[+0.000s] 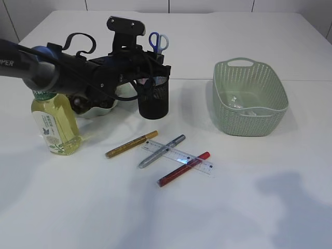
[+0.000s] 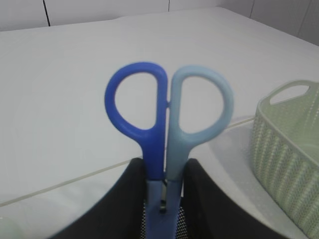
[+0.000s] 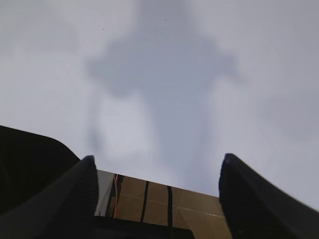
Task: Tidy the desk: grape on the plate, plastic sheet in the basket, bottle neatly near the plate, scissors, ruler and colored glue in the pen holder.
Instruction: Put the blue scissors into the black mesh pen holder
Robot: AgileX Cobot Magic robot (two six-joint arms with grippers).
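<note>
My left gripper should release the scissors now, because their blades reach down inside the black mesh pen holder (image 1: 154,99) below the blue handles.
My left gripper (image 1: 154,63) (image 2: 164,172) is shut on the scissors (image 1: 158,41) (image 2: 167,104). They stand upright with the blue handles on top and the blades down in the black mesh pen holder (image 1: 154,99) (image 2: 185,228). A clear ruler (image 1: 179,156) lies on the table across silver (image 1: 162,151) and red (image 1: 183,169) glue pens, next to a gold one. The yellow-green bottle (image 1: 54,122) stands at the left beside the white plate (image 1: 101,108). A dark grape (image 1: 79,104) shows there, partly hidden by the arm. A plastic sheet (image 1: 243,106) lies in the green basket (image 1: 249,96). My right gripper (image 3: 157,169) is open over bare table.
The basket's rim (image 2: 294,144) shows close to the right of the pen holder in the left wrist view. The left arm (image 1: 62,70) stretches over the bottle and plate. The right arm casts a shadow (image 1: 290,192) on the table at the front right.
</note>
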